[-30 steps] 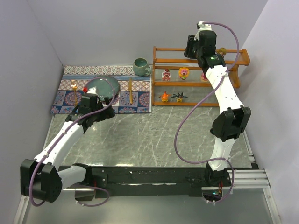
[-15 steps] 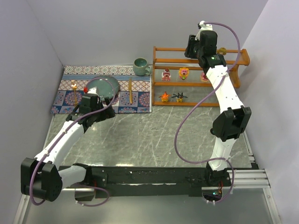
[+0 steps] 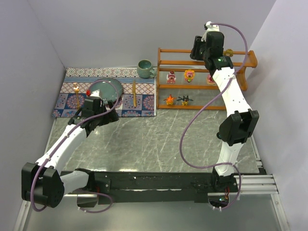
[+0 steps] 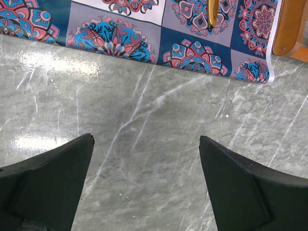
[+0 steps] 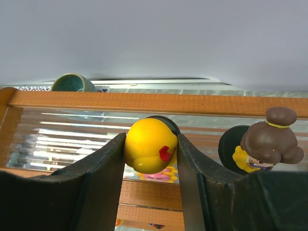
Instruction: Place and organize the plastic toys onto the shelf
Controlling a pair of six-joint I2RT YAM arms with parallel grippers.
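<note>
The yellow figure's dark base is within the top level's rails, beside the brown-haired figure (image 5: 267, 139), so it is time for my right gripper to open.
The wooden shelf (image 3: 240, 72) stands at the back right. My right gripper (image 3: 202, 48) is over its top tier, shut on a yellow round-headed figure (image 5: 150, 145) with a dark base, held against the ribbed panel (image 5: 62, 134). A brown-haired figure (image 5: 267, 139) stands beside it on the top tier (image 3: 230, 51). The middle tier holds a pink bear (image 3: 171, 77), a yellow-orange figure (image 3: 189, 75) and a pink toy (image 3: 210, 79). The lower tier holds an orange spiky toy (image 3: 169, 99) and a dark one (image 3: 184, 100). My left gripper (image 3: 93, 107) is open and empty over the marble (image 4: 147, 144).
A patterned mat (image 3: 144, 103) at the back left carries a grey-green plate (image 3: 108, 89), a small red thing (image 3: 88, 91) at its rim, and two slim golden utensils (image 3: 134, 94) (image 3: 76, 94). A teal mug (image 3: 144, 68) stands left of the shelf. Walls close in on both sides.
</note>
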